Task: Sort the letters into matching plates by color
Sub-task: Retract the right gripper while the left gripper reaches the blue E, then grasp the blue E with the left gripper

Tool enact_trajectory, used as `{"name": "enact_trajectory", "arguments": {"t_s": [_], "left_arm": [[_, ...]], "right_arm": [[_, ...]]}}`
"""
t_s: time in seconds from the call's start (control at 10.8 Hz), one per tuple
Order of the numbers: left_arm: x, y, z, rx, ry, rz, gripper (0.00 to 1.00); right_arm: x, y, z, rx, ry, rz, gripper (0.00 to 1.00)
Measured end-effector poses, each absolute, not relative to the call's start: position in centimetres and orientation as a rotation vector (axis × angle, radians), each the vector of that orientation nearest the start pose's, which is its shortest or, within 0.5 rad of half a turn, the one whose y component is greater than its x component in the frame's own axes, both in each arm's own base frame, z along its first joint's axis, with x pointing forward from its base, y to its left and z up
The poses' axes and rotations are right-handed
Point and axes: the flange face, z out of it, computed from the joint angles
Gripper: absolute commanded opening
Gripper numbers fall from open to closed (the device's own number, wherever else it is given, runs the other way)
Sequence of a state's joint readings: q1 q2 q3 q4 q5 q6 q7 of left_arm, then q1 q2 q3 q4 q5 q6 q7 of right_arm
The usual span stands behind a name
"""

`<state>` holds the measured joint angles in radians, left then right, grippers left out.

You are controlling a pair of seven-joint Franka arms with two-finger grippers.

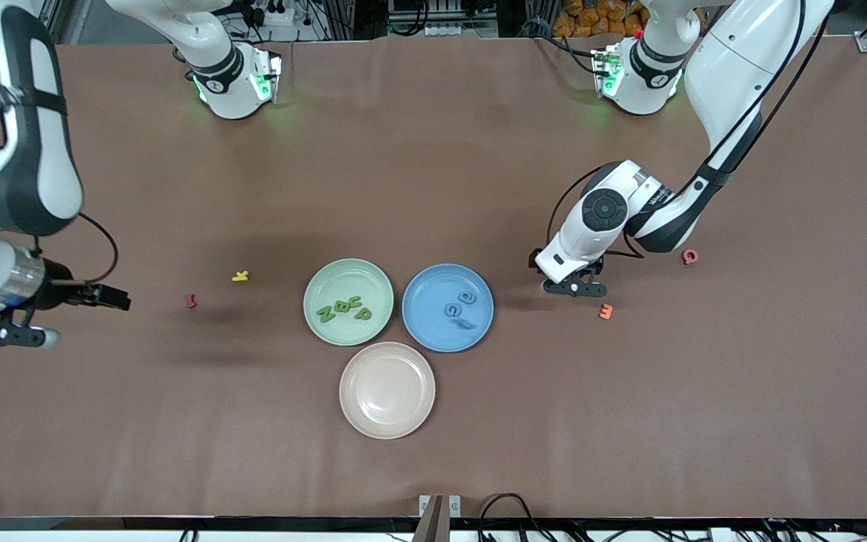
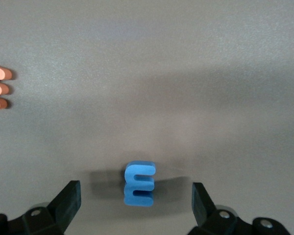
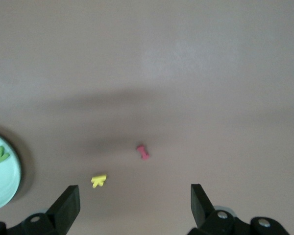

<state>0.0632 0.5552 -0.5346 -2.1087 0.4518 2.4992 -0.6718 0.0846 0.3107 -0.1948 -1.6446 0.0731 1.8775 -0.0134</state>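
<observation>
My left gripper's fingers are low over the table, level with the sides of the blue letter E (image 2: 137,184), so closing now would catch it. My left gripper closes next.
The mint green plate (image 1: 348,269) holds several green letters (image 1: 343,308). The blue plate (image 1: 418,331) beside it holds three blue letters (image 1: 453,309). A blue letter E (image 2: 139,183) lies on the table between the open fingers of my left gripper (image 2: 135,192). The fingers are apart from it on both sides. In the front view my left gripper (image 1: 573,286) is low over the table beside the blue plate, toward the left arm's end, and hides the E. My right gripper (image 1: 8,333) is open and empty, raised over the right arm's end, and is drawing back; it also shows in the right wrist view (image 3: 133,193).
A beige-pink plate (image 1: 387,389) sits nearer the camera than the two plates. An orange letter (image 1: 606,311) and a red letter (image 1: 690,257) lie near my left gripper. A yellow letter (image 1: 240,276) and a red letter (image 1: 191,301) lie toward the right arm's end.
</observation>
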Motion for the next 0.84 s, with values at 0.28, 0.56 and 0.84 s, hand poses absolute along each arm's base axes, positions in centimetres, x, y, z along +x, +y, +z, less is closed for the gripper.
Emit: {"name": "enact_trajectory", "arguments": {"t_s": [0.28, 0.56, 0.84], "left_arm": [[50.4, -26.5, 17.8, -3.127, 0.175, 0.074, 0.0], [50.5, -26.5, 17.8, -3.13, 0.052, 0.073, 0.0], [50.3, -26.9, 17.8, -3.131, 0.027, 0.07, 0.0]], "right_arm": [[61.9, -5.0, 49.9, -3.099, 0.162, 0.19, 1.0], [59.2, -4.6, 57.1, -3.082, 0.151, 0.227, 1.0], [56.6, -4.2, 61.7, -3.071, 0.211, 0.213, 1.0]]}}
